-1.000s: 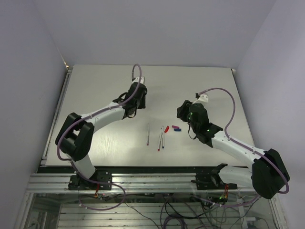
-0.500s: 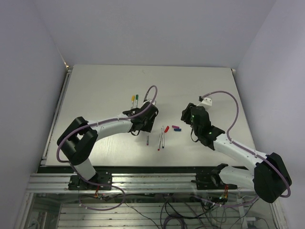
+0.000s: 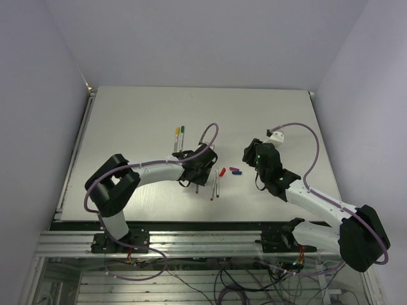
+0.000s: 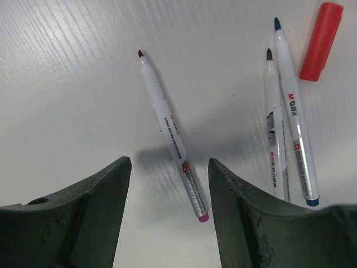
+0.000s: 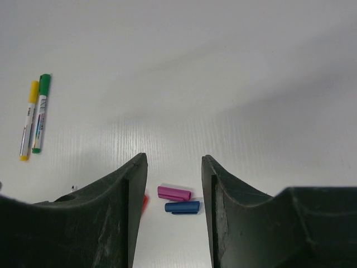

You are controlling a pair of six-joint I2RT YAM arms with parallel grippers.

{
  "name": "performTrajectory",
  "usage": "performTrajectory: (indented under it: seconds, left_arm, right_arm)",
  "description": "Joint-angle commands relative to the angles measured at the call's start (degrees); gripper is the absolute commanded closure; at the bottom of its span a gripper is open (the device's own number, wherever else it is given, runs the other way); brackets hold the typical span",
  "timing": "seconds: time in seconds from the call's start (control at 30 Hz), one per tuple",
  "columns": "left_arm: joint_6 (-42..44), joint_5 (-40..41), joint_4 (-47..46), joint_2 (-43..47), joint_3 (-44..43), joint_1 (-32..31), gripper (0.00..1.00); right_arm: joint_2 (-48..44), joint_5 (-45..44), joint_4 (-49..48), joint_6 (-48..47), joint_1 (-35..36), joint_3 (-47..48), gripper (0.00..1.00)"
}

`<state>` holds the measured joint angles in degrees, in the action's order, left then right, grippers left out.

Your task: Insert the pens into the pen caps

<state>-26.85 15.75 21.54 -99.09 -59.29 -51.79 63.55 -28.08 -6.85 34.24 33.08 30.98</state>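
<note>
My left gripper grabs the purple pen (image 4: 170, 128) by its rear part next, tip pointing away, so the pen's tip stays free to insert into the purple cap.
My left gripper (image 3: 196, 174) is open and low over the purple pen (image 4: 170, 128). The pen's rear end lies between the jaws, untouched (image 4: 168, 163). Uncapped red (image 4: 273, 128) and blue (image 4: 294, 117) pens lie side by side to its right (image 3: 215, 187). The red cap (image 4: 321, 42) lies beyond them (image 3: 222, 171). My right gripper (image 3: 247, 155) is open and empty (image 5: 173, 161) above the purple cap (image 5: 174, 193) and the blue cap (image 5: 182, 207), which lie together (image 3: 235, 170). The yellow (image 5: 28, 120) and green (image 5: 40, 111) pens lie capped at the back (image 3: 179, 137).
The pale table (image 3: 127, 121) is walled on the left, right and back. The left arm's purple cable (image 3: 210, 130) loops above its wrist. The metal frame rail (image 3: 191, 229) runs along the near edge.
My left arm has swung from the far middle of the table toward me, down over the purple pen, uncovering the yellow and green pens. My right gripper has shifted slightly.
</note>
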Motion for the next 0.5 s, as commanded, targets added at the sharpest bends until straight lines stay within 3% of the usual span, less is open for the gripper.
performTrajectory:
  seconds: [0.0,0.27,0.47]
  left_arm:
    - [-1.1,-1.3,1.4,-2.0,-0.4,-0.7,0.33]
    - [-0.9,-2.7,2.5,-4.9,0.3,-1.0,0.4]
    - [-2.1,-5.0,4.8,-4.1,4.3,-1.4,0.7]
  right_arm:
    - [-1.1,-0.1,-2.0,0.0,-0.3,-0.9,0.57]
    - [-1.1,1.3,-2.3,-0.2,-0.4,-0.7,0.57]
    - [-1.8,1.1,-2.2,0.2,-0.5,-0.9,0.58]
